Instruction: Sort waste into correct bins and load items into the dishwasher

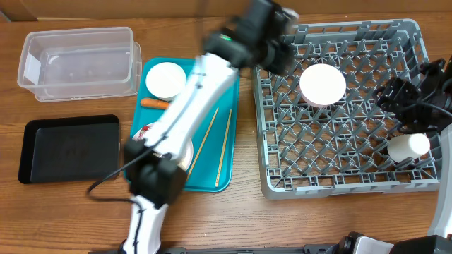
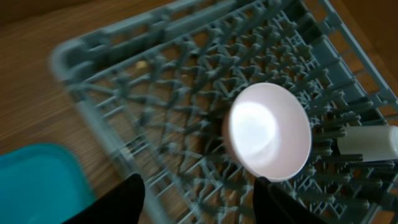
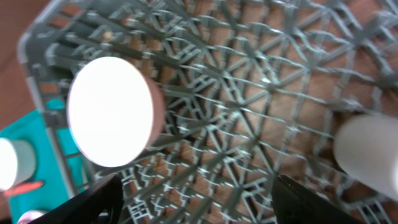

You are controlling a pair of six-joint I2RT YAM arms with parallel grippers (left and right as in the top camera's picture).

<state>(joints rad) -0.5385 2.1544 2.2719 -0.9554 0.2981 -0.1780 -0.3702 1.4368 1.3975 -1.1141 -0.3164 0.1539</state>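
Note:
My right gripper takes the white bowl by its rim next, so the bowl's body stays free to settle among the dishwasher rack's wires.
The grey dishwasher rack [image 1: 353,166] holds a white bowl [image 1: 323,85] lying on its pegs and a white cup [image 1: 409,146] on its side by the right wall. My left gripper [image 1: 279,56] hovers over the rack's far-left corner, blurred. In the left wrist view it [image 2: 199,202] is open and empty, with the bowl [image 2: 270,130] just beyond its right finger. My right gripper [image 1: 390,95] is above the rack's right side, also open [image 3: 199,199] with nothing in it. The bowl [image 3: 112,112] and cup [image 3: 367,152] flank it. Another white bowl [image 1: 166,79], a carrot [image 1: 155,103] and chopsticks [image 1: 220,141] lie on the teal tray [image 1: 212,180].
A clear tub [image 1: 78,60] stands at the back left, with a black tray [image 1: 67,148] in front of it. My left arm [image 1: 187,113] crosses the teal tray and hides part of a white plate [image 1: 188,154] and a red wrapper [image 1: 146,130].

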